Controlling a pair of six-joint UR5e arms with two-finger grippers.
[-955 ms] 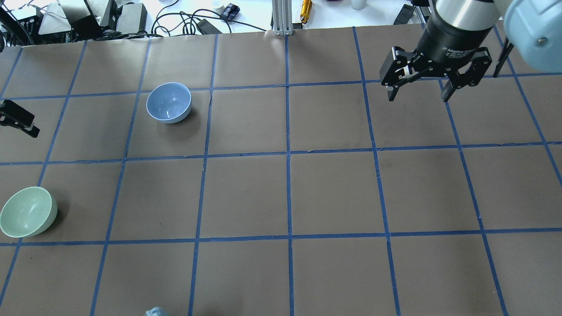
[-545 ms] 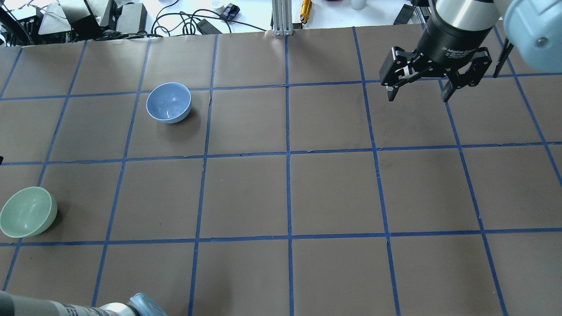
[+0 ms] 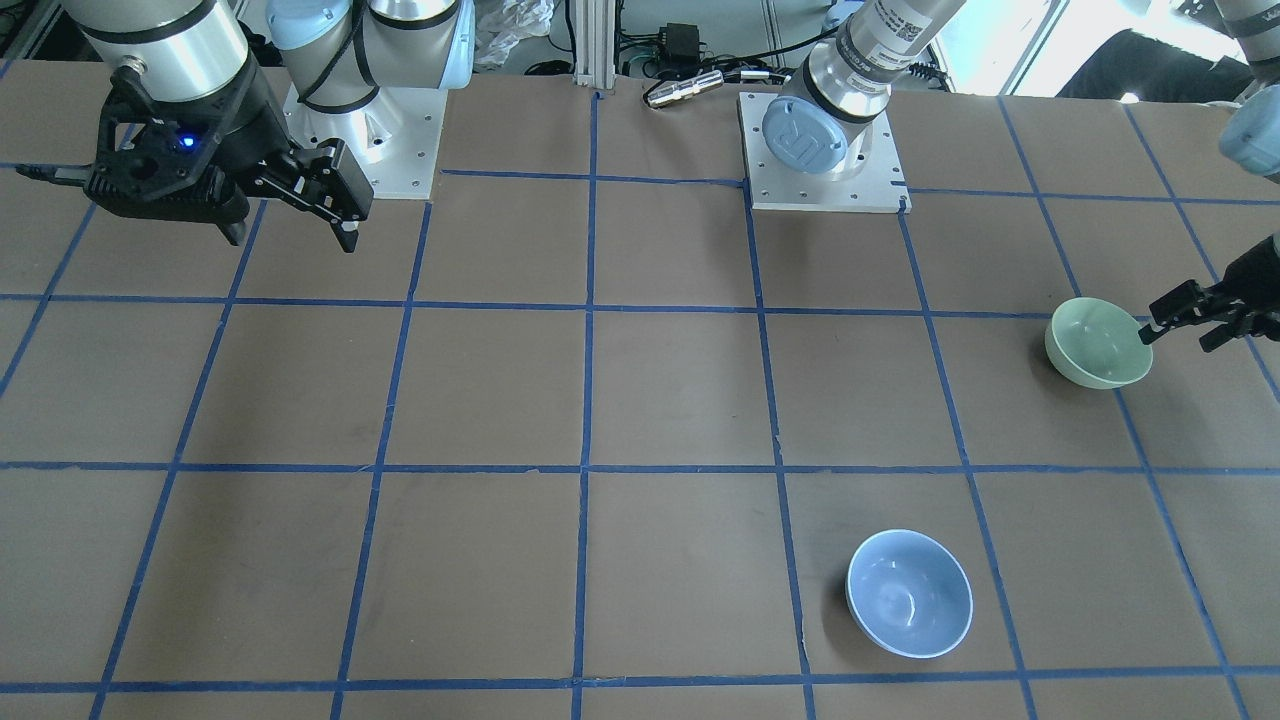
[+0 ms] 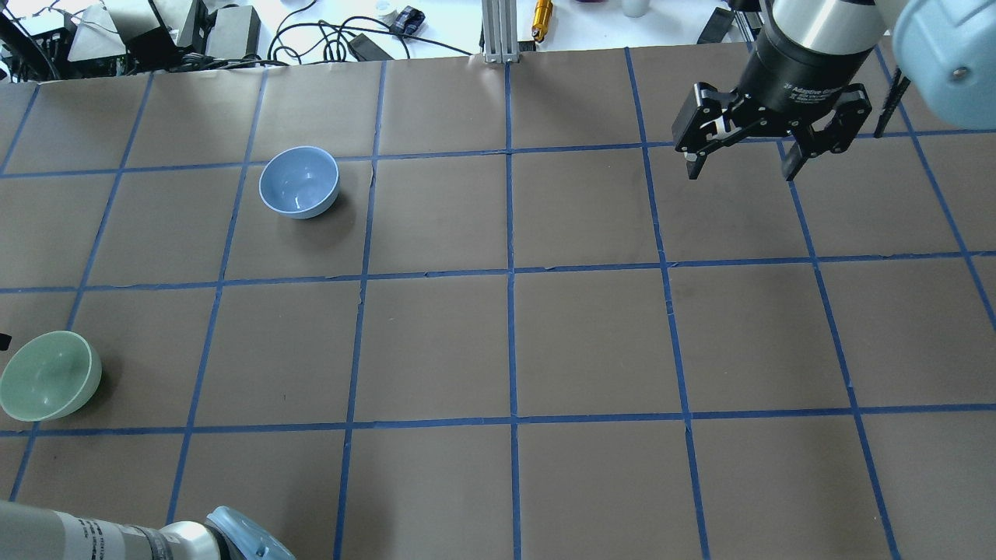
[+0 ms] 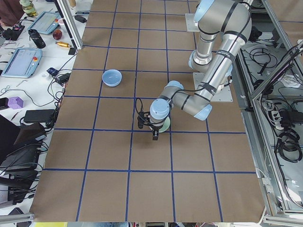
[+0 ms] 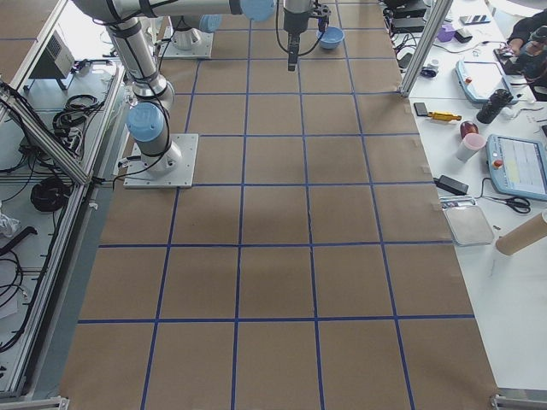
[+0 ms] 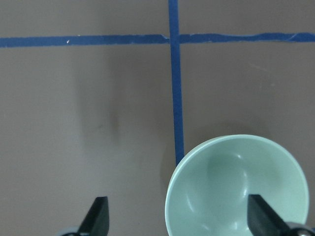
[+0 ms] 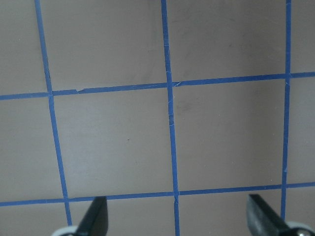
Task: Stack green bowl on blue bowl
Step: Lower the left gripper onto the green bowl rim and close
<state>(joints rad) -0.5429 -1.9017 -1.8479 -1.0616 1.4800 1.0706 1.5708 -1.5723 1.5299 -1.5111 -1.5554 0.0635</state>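
Note:
The green bowl needs to be stacked on the blue bowl, so my left gripper should grab the green bowl by its rim [image 7: 168,193] next.
The pale green bowl [image 4: 50,385] sits upright at the table's left edge in the top view, but on the right in the front view [image 3: 1098,342]. The blue bowl [image 4: 299,181] sits upright farther out and to the right, apart from it [image 3: 909,592]. My left gripper [image 3: 1180,335] is open and empty, just above the green bowl's outer side. In the left wrist view the left gripper [image 7: 178,219] straddles the green bowl's [image 7: 236,187] rim: one finger over the inside, one outside. My right gripper [image 4: 739,167] is open and empty, high over the far right of the table.
Brown paper with a blue tape grid [image 4: 511,272] covers the table. The left arm's elbow [image 4: 156,537] juts in at the near left corner. Cables and boxes [image 4: 156,31] lie beyond the far edge. The arm bases [image 3: 822,150] stand on the robot's side.
My left gripper has moved along the table's left edge toward the robot, arriving over the green bowl. Its elbow has come into the overhead view's near left corner. The right arm and bowls have not moved.

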